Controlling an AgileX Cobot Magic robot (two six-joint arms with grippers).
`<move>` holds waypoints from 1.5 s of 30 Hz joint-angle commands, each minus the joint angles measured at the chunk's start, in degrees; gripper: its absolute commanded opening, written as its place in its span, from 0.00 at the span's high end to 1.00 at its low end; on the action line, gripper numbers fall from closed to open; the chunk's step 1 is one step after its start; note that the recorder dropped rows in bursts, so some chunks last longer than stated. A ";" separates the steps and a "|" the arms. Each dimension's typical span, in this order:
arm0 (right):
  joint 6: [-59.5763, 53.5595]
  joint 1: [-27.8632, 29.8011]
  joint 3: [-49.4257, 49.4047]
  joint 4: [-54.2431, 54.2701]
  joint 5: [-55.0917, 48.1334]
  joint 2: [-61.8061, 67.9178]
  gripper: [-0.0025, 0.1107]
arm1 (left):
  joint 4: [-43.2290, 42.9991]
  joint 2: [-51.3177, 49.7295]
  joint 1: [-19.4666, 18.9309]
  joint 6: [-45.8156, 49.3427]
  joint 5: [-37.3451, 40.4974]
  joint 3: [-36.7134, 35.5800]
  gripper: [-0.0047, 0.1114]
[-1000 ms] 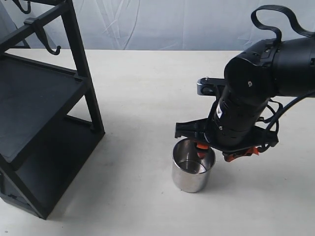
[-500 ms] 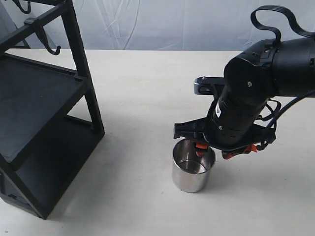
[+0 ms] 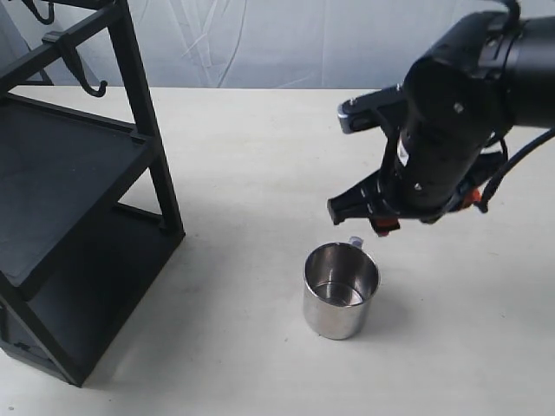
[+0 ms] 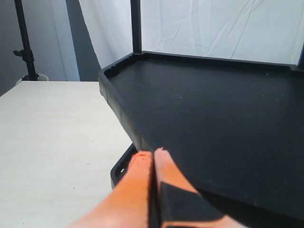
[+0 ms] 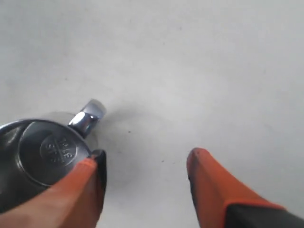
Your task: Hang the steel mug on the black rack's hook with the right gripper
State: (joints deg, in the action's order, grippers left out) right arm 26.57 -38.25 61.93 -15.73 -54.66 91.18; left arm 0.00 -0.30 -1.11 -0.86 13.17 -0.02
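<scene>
My right gripper is going to grab the steel mug by its rim (image 3: 375, 267), so the steel mug's handle stays free for the black rack's hook.
The steel mug (image 3: 340, 290) stands upright on the table, mouth up, with its thin handle (image 3: 355, 243) on the far side. My right gripper (image 3: 425, 215) hangs open above and just beyond the mug, touching nothing. In the right wrist view the mug (image 5: 42, 156) and its handle (image 5: 88, 116) lie beside one orange finger (image 5: 85, 190); the open right gripper (image 5: 147, 159) has only bare table in its gap. The black hook (image 3: 87, 82) hangs from the rack's upper bar at far left. My left gripper (image 4: 152, 154) is shut and empty next to a rack shelf (image 4: 213, 109).
The black rack (image 3: 78, 199) with its two shelves fills the left side of the exterior view. A second hook (image 3: 39, 10) shows at the top left corner. White cloth hangs behind the table.
My right gripper has lifted up and back from the mug, where one finger reached inside the rim. The mug has stayed in place.
</scene>
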 commanded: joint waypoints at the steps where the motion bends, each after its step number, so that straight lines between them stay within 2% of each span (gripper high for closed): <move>1: -17.63 -0.18 4.73 9.94 -1.47 -1.89 0.52 | 0.00 0.30 0.07 -0.10 0.06 0.02 0.95; 3: -26.96 -0.44 4.98 19.31 -1.47 -1.60 0.52 | 0.00 0.30 0.07 -0.10 0.06 0.02 0.95; 5: -31.17 -1.12 4.98 23.63 -1.47 -1.14 0.52 | 0.00 0.30 0.07 -0.10 0.06 0.02 0.95; 17: -32.11 -7.37 4.98 20.01 -2.45 6.52 0.52 | 0.00 0.30 0.07 -0.10 0.06 0.02 0.95; 24: -32.11 -7.48 4.98 18.74 0.68 13.52 0.52 | 0.00 0.30 0.07 -0.10 0.06 0.02 0.95; 25: -32.11 -7.48 4.98 18.74 1.00 14.56 0.55 | 0.00 0.30 0.07 -0.10 0.06 0.02 0.95; 27: -32.11 -7.48 4.98 18.74 1.00 15.40 0.73 | 0.00 0.30 0.07 -0.10 0.06 0.02 0.95; 28: -32.11 -7.48 4.98 18.74 1.00 15.40 0.89 | 0.00 0.30 0.07 -0.10 0.06 0.02 0.95; 29: -32.11 -7.48 4.98 18.74 1.00 15.27 0.99 | 0.00 0.30 0.07 -0.10 0.06 0.02 0.95; 38: -33.03 -7.48 5.18 25.45 9.88 7.08 0.97 | 0.00 0.30 0.07 -0.10 0.06 0.02 0.95; 45: -59.32 -7.48 5.18 29.94 -0.14 1.55 0.98 | 0.00 0.30 0.07 -0.10 0.06 0.02 0.95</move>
State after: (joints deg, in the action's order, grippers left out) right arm -23.03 -45.62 66.85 12.23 -50.12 94.74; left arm 0.00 -0.30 -1.11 -0.86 13.17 -0.02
